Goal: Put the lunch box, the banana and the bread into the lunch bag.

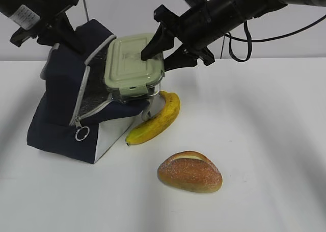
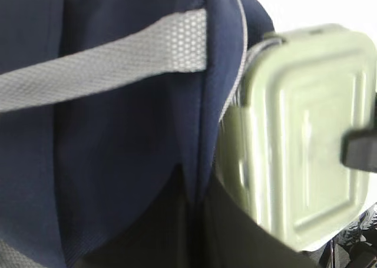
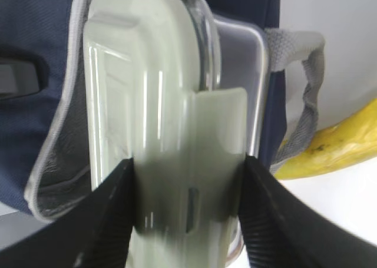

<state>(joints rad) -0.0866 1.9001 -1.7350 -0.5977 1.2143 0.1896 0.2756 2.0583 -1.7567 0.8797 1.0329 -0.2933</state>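
Observation:
The robot's right gripper will keep holding the green lunch box [image 1: 127,63], since the box is mostly outside the navy lunch bag's opening [image 1: 94,89] and would tip out if the gripper opened now. It should first move about 12 cm across, into the bag, and about 8 cm down, then let go of the box.
The navy lunch bag [image 1: 61,99] lies tilted at the left, its silver-lined mouth facing right. My left gripper [image 1: 63,30] is shut on the bag's top fabric and holds it up; in the left wrist view [image 2: 197,188] the dark jaws meet on a fold of the bag [image 2: 118,132]. My right gripper [image 1: 160,56] is shut on the green-lidded lunch box [image 1: 133,63], held at the bag's mouth and partly inside. The right wrist view shows the gripper [image 3: 187,179] clamping the lunch box [image 3: 159,103]. The banana [image 1: 157,119] lies beside the bag. The bread [image 1: 189,172] sits in front.
The zipper's ring pull [image 1: 82,134] hangs at the bag's lower front. A grey strap [image 2: 106,68] crosses the bag's top, and another strap [image 3: 300,103] hangs next to the banana [image 3: 341,144]. White table [image 1: 265,140] extends to the right.

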